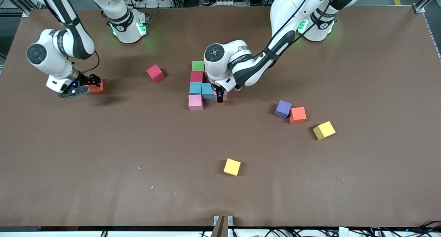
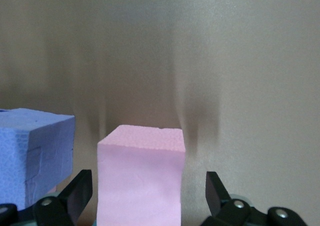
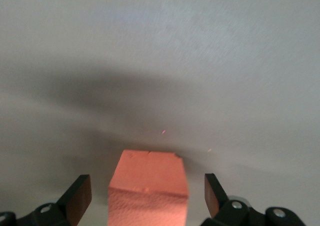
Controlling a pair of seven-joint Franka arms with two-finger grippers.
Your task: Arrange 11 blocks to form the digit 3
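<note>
I should add a piece to the digit 3, so I should next grab the orange block by its two opposite sides with my right gripper.
My left gripper [image 1: 220,93] [image 2: 148,186] stands open around a pink block [image 1: 223,96] [image 2: 141,176] on the table, with a gap on each side. That block is at the edge of a cluster: green block [image 1: 197,65], red block [image 1: 196,76], two light blue blocks [image 1: 195,88] [image 1: 207,90] and a pink block [image 1: 195,102]. A bluish-purple block [image 2: 32,153] sits beside the pink one in the left wrist view. My right gripper [image 1: 90,84] [image 3: 148,188] is open around an orange block [image 1: 96,88] [image 3: 148,188] toward the right arm's end.
Loose on the table lie a crimson block [image 1: 155,73], a purple block [image 1: 283,109] touching an orange block [image 1: 297,114], and two yellow cubes [image 1: 324,130] [image 1: 232,166] nearer the front camera. The left arm's wrist hides part of the cluster.
</note>
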